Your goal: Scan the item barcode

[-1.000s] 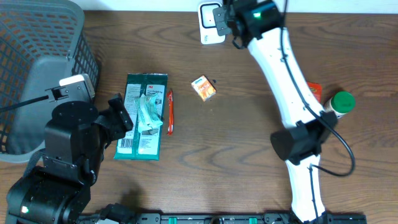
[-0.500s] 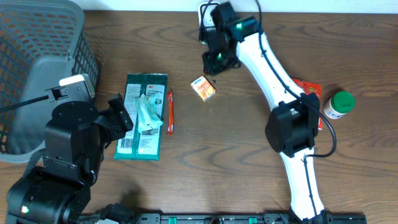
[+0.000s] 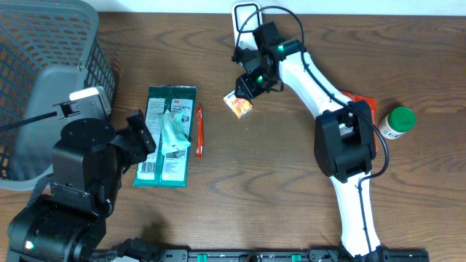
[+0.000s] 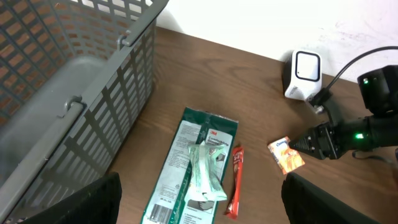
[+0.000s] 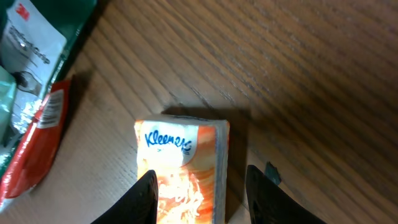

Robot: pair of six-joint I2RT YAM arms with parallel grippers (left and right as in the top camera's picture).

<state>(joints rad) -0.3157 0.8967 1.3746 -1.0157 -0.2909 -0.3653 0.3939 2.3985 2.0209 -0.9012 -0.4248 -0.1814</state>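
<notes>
The Kleenex pack's barcode needs to be scanned, so my right gripper will next pinch the wrapper on the pack's upper face and leave its lettered end sticking out.
A small orange Kleenex tissue pack point(image 3: 239, 106) point(image 5: 183, 162) point(image 4: 286, 154) lies flat on the wooden table. My right gripper point(image 3: 240, 91) point(image 5: 202, 199) hangs low over it and is open. Its left finger overlaps the pack's left part, and its right finger stands apart from the pack's right edge. The white barcode scanner point(image 3: 246, 28) point(image 4: 303, 73) stands at the table's far edge behind that arm. My left gripper point(image 4: 199, 205) point(image 3: 138, 135) is open and holds nothing, hovering over the near end of a green 3M packet point(image 3: 167, 135) point(image 4: 199, 168).
A red stick pack point(image 3: 198, 131) lies beside the green packet. A grey mesh basket point(image 3: 44, 73) fills the left side. At the right sit a green-capped bottle point(image 3: 398, 122) and an orange packet point(image 3: 366, 105), partly under the right arm.
My right arm swung from the scanner down to the tissue pack, and its jaws opened. The left arm and the items on the table stayed put.
</notes>
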